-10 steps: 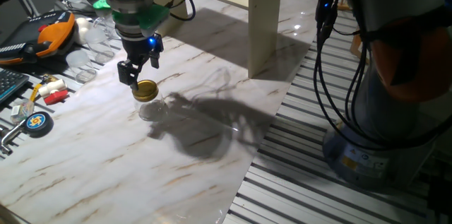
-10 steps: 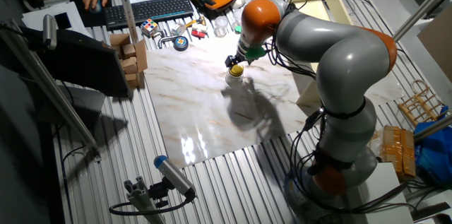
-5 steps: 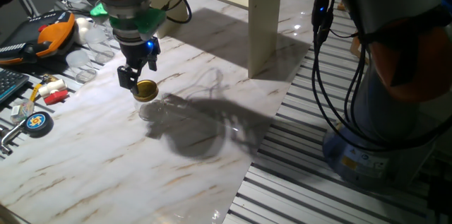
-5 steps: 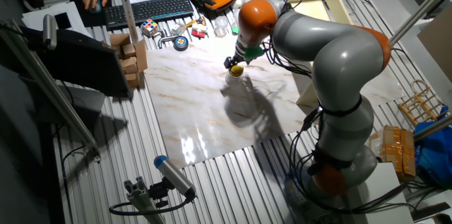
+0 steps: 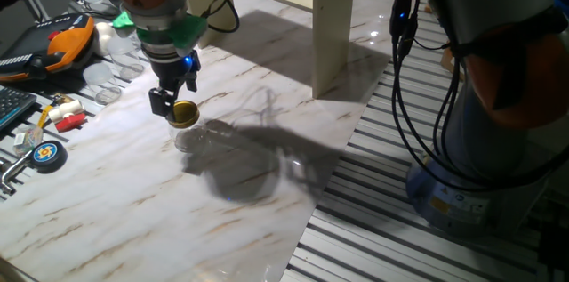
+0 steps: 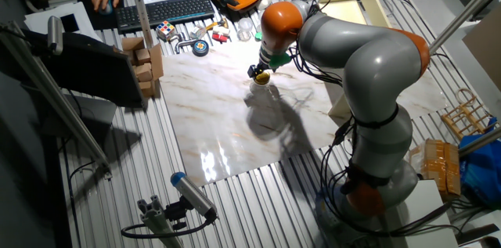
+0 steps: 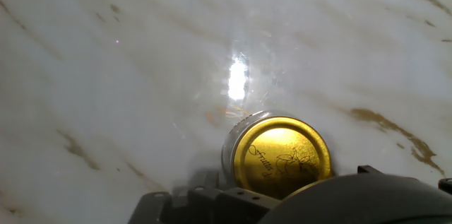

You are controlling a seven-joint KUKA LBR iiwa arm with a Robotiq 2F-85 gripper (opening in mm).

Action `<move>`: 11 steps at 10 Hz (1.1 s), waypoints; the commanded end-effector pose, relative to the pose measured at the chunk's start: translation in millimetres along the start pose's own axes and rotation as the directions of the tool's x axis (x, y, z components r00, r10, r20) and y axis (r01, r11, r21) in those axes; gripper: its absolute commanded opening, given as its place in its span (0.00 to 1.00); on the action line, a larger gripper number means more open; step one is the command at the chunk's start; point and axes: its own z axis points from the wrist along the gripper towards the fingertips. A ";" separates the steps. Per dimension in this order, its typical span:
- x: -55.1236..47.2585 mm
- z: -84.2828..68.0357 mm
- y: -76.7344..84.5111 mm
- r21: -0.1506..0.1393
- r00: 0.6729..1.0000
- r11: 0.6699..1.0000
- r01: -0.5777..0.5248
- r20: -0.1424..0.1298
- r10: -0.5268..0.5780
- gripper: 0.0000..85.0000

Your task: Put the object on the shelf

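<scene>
The jar needs to go on the shelf (image 5: 329, 33), so my gripper should next grab the jar by its gold-lidded top (image 5: 184, 113).
The object, a small clear glass jar with a gold lid (image 5: 184, 114), stands upright on the marble tabletop (image 5: 133, 202). It also shows from the other side (image 6: 261, 78). My gripper (image 5: 173, 95) hovers just over the lid, slightly to its left, fingers apart and not holding the jar. In the hand view the gold lid (image 7: 281, 156) lies low in the picture, right against the dark gripper body. The shelf's cream upright panel (image 5: 333, 24) rises at the back of the table, and its top (image 6: 356, 1) shows from the other side.
An orange teach pendant (image 5: 67, 37), clear glasses (image 5: 107, 73), a red-and-white tool (image 5: 67, 117) and a round tape measure (image 5: 46, 153) crowd the left edge. A keyboard (image 6: 164, 9) and cardboard boxes (image 6: 145, 56) lie beyond. Cables (image 5: 418, 95) hang at the right.
The gripper has drifted slightly left over the jar. The jar has stayed where it was on the table.
</scene>
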 end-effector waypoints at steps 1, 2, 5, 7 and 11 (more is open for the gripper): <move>0.2 1.0 -0.3 -0.003 1.000 1.000 0.001 -0.001 -0.001 1.00; 0.3 1.9 -0.4 -0.005 1.000 1.000 -0.002 -0.003 0.002 1.00; 1.0 7.1 -0.6 -0.008 1.000 1.000 -0.003 -0.002 0.003 1.00; 1.3 8.8 -0.8 -0.008 1.000 1.000 -0.004 -0.004 0.004 1.00; 2.7 13.2 0.1 -0.017 1.000 1.000 -0.010 -0.003 0.010 1.00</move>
